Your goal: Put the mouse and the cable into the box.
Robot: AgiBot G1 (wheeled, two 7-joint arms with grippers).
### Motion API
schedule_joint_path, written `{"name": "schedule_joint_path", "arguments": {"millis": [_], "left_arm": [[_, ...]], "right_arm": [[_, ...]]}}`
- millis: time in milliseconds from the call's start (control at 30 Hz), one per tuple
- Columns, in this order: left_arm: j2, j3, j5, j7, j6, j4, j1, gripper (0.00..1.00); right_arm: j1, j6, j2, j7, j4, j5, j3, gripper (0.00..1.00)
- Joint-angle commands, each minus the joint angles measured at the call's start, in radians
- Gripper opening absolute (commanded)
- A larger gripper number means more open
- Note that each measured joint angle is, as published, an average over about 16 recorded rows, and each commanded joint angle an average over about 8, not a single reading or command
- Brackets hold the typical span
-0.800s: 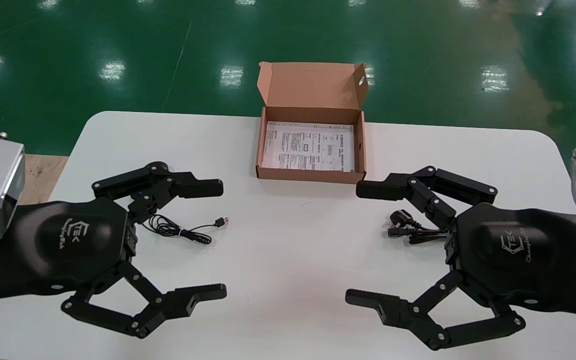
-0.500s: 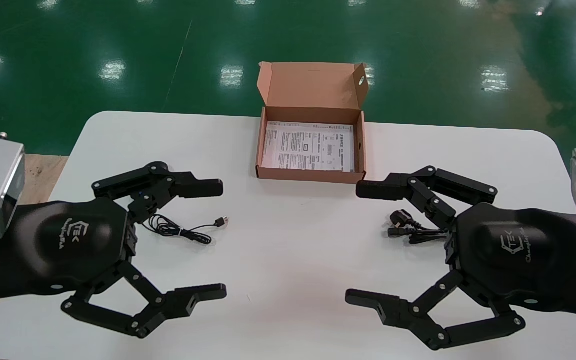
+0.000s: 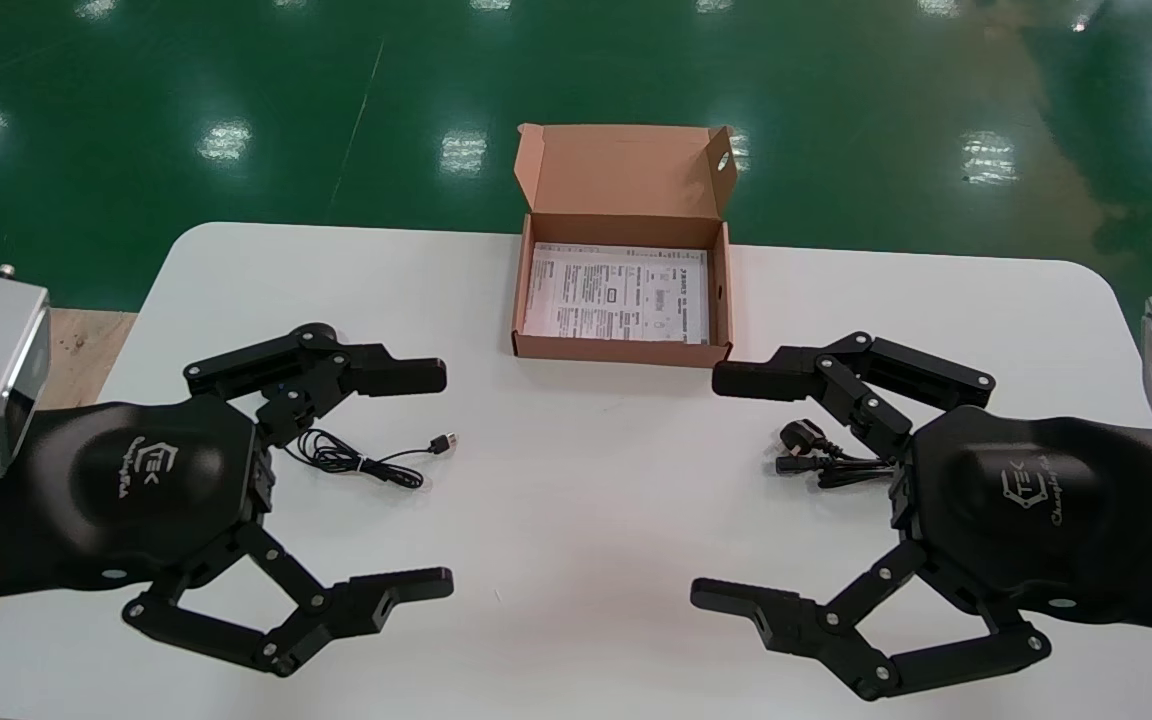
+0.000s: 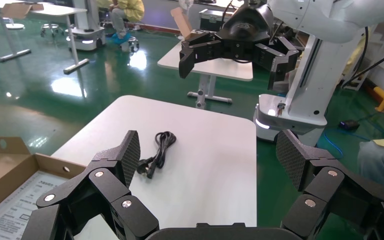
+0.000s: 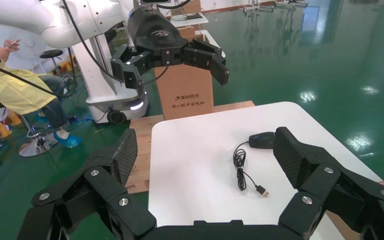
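Observation:
My left gripper pinches the black mouse by its cord's tied middle [image 3: 362, 463] next, since slack loops of cord [image 3: 356, 458] fan out from a white tie.
An open brown cardboard box [image 3: 621, 350] with a printed leaflet [image 3: 618, 293] on its bottom stands at the back middle of the white table [image 3: 576, 470]. The black mouse [image 5: 261, 140] lies under my left hand, hidden in the head view; only its thin cord [image 3: 356, 458] and USB plug [image 3: 444, 441] show there. A bundled black power cable [image 3: 816, 455] lies partly under my right hand and also shows as the cable [image 4: 157, 152] in the left wrist view. My left gripper [image 3: 431, 480] and right gripper [image 3: 721, 487] hover open above the table, holding nothing.
The box lid [image 3: 626, 170] stands upright behind the box. A wooden pallet [image 3: 76, 340] and a carton [image 5: 185, 92] sit off the table's left edge. Green floor surrounds the table. Another white table [image 4: 220, 65] stands farther off.

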Motion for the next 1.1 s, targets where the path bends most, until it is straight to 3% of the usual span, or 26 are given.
{"name": "schedule_joint_path", "arguments": {"millis": [33,233,433,733,900,1100], "left_arm": [[0.000,-0.005,-0.008,0.004,-0.004,0.002,0.007,1.00],[0.013,0.075,0.119,-0.038,0.050,-0.008,-0.107,1.00],[0.093,0.238,0.400,-0.030,0.076,0.086,-0.343,1.00],[0.291,0.503,0.821,0.163,0.069,0.444,-0.615,1.00],[0.390,0.580,0.928,0.297,0.044,0.687,-0.691,1.00],[0.480,0.611,0.980,0.445,-0.018,0.914,-0.733,1.00]], "right_arm": [[-0.001,0.001,-0.001,0.003,-0.002,0.003,0.000,1.00],[0.035,-0.025,0.018,-0.067,0.003,-0.075,-0.008,1.00],[0.147,-0.077,0.031,-0.270,-0.095,-0.277,-0.064,1.00],[0.303,-0.072,-0.026,-0.575,-0.414,-0.517,-0.208,1.00],[0.378,-0.044,-0.075,-0.695,-0.601,-0.616,-0.258,1.00],[0.444,-0.002,-0.126,-0.804,-0.782,-0.700,-0.293,1.00]]}}
